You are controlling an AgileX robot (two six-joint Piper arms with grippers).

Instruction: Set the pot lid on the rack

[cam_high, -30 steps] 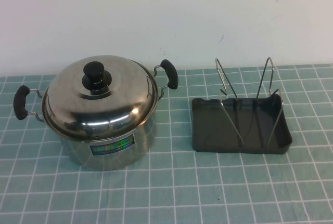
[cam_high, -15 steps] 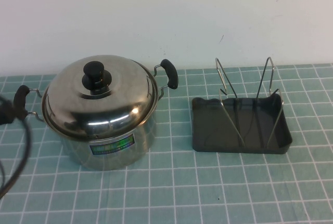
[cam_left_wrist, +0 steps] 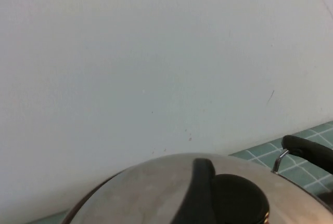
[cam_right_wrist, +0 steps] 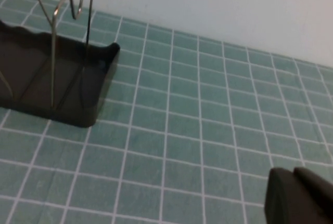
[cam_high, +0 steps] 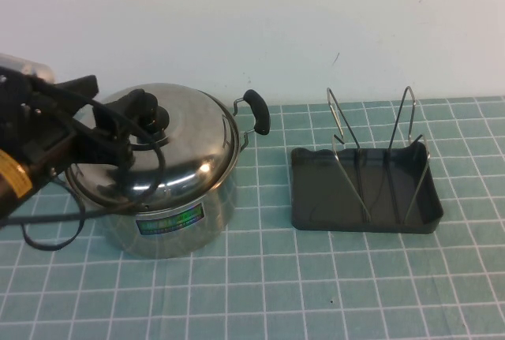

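My right gripper should stand the lid between the rack's wire dividers after a handover, so next my left gripper needs to grab the pot lid by its black knob.
The shiny domed pot lid with its black knob sits on the steel pot at the left. My left gripper reaches in from the left over the lid and is open at the knob. In the left wrist view one black finger stands right beside the knob on the lid. The dark grey rack with wire dividers stands to the right, empty. It also shows in the right wrist view. My right gripper is shut, low over the mat, away from the rack.
The pot's right black handle sticks out towards the rack and shows in the left wrist view. A green label is on the pot's front. A white wall runs behind the green tiled mat.
My left arm has come in from the left edge and now reaches over the lid to the knob. Pot, lid and rack have not moved.
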